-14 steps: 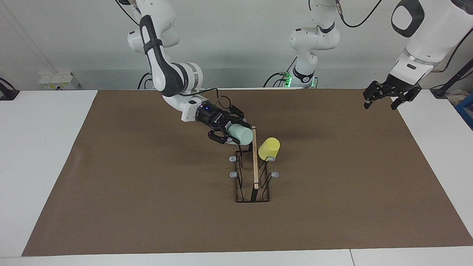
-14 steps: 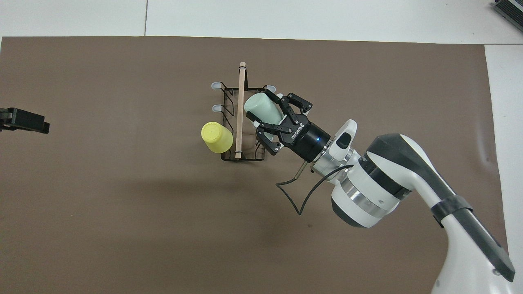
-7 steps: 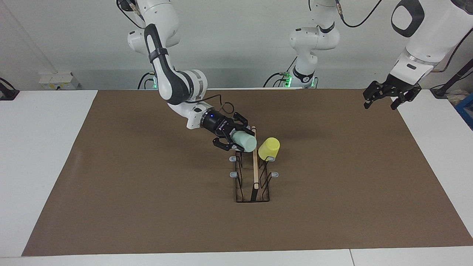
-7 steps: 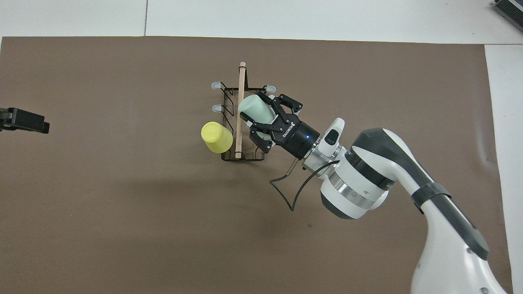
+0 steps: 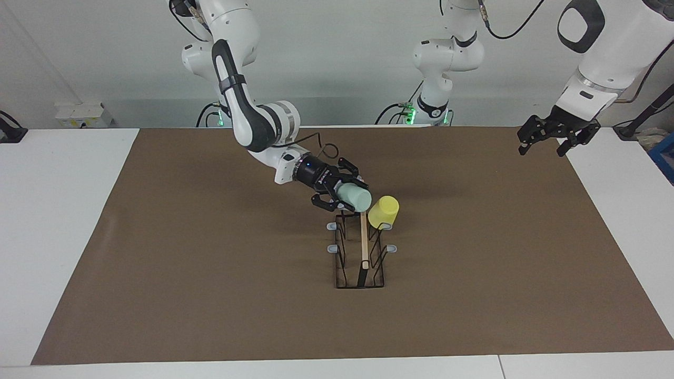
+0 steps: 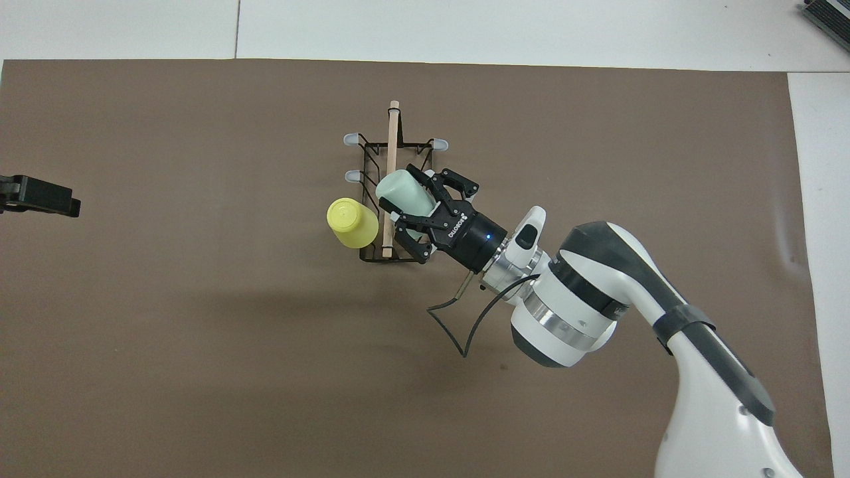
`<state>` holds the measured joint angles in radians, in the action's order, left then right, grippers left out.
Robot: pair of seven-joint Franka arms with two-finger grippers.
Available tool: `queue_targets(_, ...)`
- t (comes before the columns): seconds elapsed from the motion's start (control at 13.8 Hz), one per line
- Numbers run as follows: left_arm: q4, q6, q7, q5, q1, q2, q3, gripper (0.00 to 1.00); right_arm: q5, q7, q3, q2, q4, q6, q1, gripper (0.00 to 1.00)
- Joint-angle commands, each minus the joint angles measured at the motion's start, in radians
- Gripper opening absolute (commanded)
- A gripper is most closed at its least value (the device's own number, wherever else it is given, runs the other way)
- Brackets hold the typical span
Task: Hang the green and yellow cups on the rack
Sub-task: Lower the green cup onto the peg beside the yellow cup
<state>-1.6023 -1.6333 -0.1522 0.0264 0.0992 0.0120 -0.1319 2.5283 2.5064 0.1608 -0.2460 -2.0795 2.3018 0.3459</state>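
Observation:
My right gripper is closed on the mint green cup [image 5: 356, 198] and should stay closed until the cup reaches its peg: the cup is tilted over the rack's wooden rod, short of that peg. I should first move the cup about 7 cm back toward my base, to the free peg across the rod from the yellow cup, and lower it about 2 cm, then let go.
The black wire rack [image 5: 360, 266] [image 6: 372, 174] with a light wooden rod stands mid-table. The yellow cup [image 5: 384, 212] [image 6: 352, 223] hangs tilted on the prong nearest the robots, on the rack's side toward the left arm's end. My right gripper [image 5: 345, 196] [image 6: 415, 206] is shut on the mint green cup [image 5: 356, 198] [image 6: 400, 192] and holds it tilted, bottom forward, over the rack's end nearest the robots, close to the rod. My left gripper [image 5: 542, 142] [image 6: 40, 196] hangs in the air over the mat's edge at the left arm's end and waits.
A brown mat [image 5: 210, 273] covers most of the white table [image 5: 58, 221]. Grey-tipped prongs [image 5: 332, 248] stick out free on both sides of the rack.
My right gripper has carried the green cup lower and toward the rod and the yellow cup, over the rack's near end. The left arm and the yellow cup have not moved.

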Motion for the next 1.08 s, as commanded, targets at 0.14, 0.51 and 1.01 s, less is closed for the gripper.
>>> queue_targets(0.14,-0.004,0.004,0.011,-0.003,0.001,-0.006,0.0,1.0,0.041,0.028,0.003,0.062,-0.109,-0.09,-0.028,0.0)
queue_targets(0.51,-0.004,0.004,0.011,-0.003,0.001,-0.006,0.0,1.0,0.04,0.066,0.003,0.128,-0.259,-0.202,-0.053,0.0)
queue_targets(1.01,-0.004,0.004,0.011,-0.003,0.001,-0.006,0.0,1.0,0.03,0.091,0.003,0.182,-0.384,-0.263,-0.076,0.0)
